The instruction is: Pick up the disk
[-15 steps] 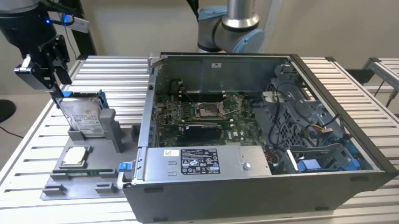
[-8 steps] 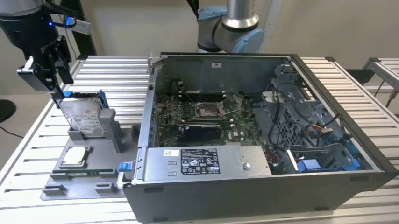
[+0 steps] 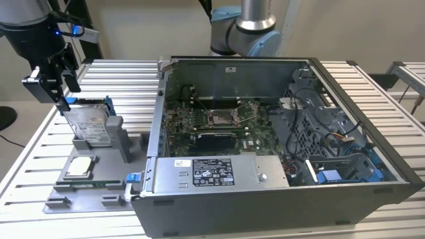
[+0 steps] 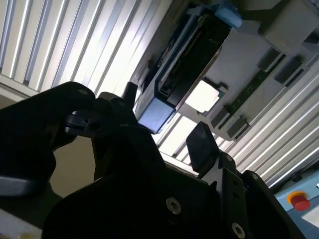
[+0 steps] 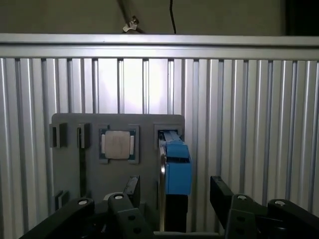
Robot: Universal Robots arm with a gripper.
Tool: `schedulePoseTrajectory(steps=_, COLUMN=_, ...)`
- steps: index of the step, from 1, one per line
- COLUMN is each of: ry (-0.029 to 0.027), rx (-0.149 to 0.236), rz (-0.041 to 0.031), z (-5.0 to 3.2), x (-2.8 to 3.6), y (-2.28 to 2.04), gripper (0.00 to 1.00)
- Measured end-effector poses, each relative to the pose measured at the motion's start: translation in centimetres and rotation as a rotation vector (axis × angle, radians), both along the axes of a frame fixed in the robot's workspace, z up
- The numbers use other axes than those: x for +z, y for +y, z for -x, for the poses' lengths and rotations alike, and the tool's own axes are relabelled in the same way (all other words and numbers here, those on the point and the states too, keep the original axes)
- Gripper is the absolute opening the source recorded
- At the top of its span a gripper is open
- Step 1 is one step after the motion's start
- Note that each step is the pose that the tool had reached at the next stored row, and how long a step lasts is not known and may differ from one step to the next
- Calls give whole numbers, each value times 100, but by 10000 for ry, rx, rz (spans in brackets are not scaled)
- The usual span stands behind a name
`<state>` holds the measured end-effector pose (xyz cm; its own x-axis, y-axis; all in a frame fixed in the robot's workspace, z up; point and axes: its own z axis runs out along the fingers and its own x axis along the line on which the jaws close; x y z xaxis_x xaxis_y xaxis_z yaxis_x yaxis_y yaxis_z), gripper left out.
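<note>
The disk's lower end is down in the grey slot [image 3: 91, 144], so my gripper will next take hold of its upper blue-framed end [image 3: 89, 101] to pick up the disk.
The disk [image 3: 90, 123] stands on edge in a slot of the grey fixture plate [image 3: 89, 195], silver with a white label and a blue bracket [image 3: 110, 107] along one side. My gripper [image 3: 61, 95] hangs open just above the disk's upper far corner, at the exterior view's left. In the first wrist view the disk's blue-framed edge [image 5: 177, 167] lies between the two black fingers [image 5: 132, 188], with a gap on both sides. In the second wrist view the disk [image 4: 185, 63] sits just beyond the gripper [image 4: 165, 117], its blue end between the fingers.
A small square silver chip [image 3: 79, 166] sits in the fixture beside the disk. An open computer case [image 3: 265, 149] stands close on the exterior view's right of the fixture. My own arm's base [image 3: 247, 27] stands behind the case. All rests on a slatted aluminium table [image 3: 30, 149].
</note>
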<state>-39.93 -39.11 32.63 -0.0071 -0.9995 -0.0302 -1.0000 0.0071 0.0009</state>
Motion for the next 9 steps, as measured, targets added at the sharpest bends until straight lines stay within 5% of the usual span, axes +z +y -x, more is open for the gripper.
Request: schedulePoseTrajectory(steps=9, ry=0, rx=253, rz=0, z=-1, x=-164, y=0, gripper=100)
